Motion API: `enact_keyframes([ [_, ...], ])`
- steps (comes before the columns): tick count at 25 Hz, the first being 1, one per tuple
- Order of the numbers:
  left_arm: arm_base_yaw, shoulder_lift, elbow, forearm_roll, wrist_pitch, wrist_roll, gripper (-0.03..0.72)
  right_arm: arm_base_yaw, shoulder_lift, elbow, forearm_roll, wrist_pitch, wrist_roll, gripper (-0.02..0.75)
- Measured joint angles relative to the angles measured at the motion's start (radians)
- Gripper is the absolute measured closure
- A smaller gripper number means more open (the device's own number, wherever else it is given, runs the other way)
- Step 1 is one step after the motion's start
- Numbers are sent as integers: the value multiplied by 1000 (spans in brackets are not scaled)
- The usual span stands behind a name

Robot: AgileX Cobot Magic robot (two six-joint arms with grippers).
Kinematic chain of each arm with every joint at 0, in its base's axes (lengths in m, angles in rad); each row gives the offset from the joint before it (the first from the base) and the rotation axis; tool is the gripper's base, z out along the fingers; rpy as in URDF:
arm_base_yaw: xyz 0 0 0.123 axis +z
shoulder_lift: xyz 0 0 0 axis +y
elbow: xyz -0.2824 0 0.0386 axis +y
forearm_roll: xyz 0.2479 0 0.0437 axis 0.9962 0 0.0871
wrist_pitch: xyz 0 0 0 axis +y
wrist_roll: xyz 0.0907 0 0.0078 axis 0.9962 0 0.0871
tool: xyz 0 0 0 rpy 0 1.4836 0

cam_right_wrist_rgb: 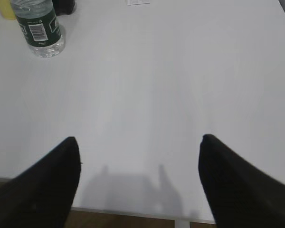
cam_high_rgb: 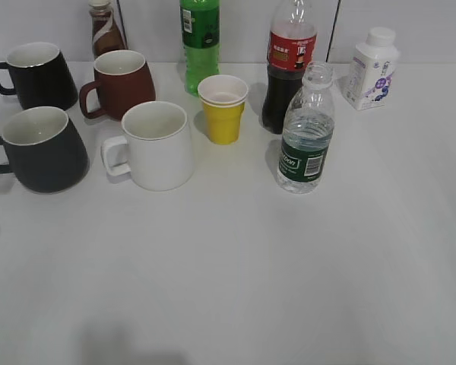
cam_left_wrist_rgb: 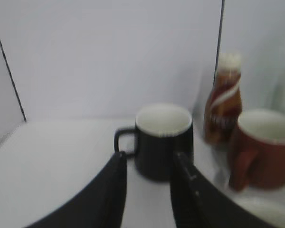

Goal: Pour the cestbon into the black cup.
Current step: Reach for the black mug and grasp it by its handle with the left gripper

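My left gripper is to grab the black cup by its handle next, as the handle is slim enough for my fingertips. The black cup's round body [cam_high_rgb: 49, 158] is broad.
The cestbon [cam_high_rgb: 306, 133], a clear ribbed bottle with a dark green label and no cap, stands upright right of centre. It also shows at the top left of the right wrist view [cam_right_wrist_rgb: 38, 26]. The black cup [cam_high_rgb: 44, 148], a matte charcoal mug with a white inside, stands at the front left with its handle to the left. My left gripper [cam_left_wrist_rgb: 148, 156] is open and empty, and points at the glossy black mug [cam_left_wrist_rgb: 162, 142]. My right gripper [cam_right_wrist_rgb: 138, 138] is wide open and empty over the table's front edge, far from the cestbon. Neither gripper shows in the exterior view.
A glossy black mug [cam_high_rgb: 36, 74], a brown mug [cam_high_rgb: 121, 82], a white mug [cam_high_rgb: 156, 144] and stacked yellow paper cups [cam_high_rgb: 223, 109] stand nearby. At the back stand a brown bottle [cam_high_rgb: 104, 29], a green bottle [cam_high_rgb: 201, 42], a cola bottle [cam_high_rgb: 289, 65] and a white bottle [cam_high_rgb: 372, 68].
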Motion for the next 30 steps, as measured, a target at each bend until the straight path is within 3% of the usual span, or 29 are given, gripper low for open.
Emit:
enact_keyframes([
  [8, 0, 202, 244, -11, -305, 0, 441, 0, 0, 0, 7, 0, 0, 155],
  [18, 0, 414, 181, 24, -435, 19, 332, 0, 0, 0, 8, 0, 0, 155],
  [30, 0, 558, 52, 24, -455, 46, 328, 0, 0, 0, 8, 0, 0, 202],
])
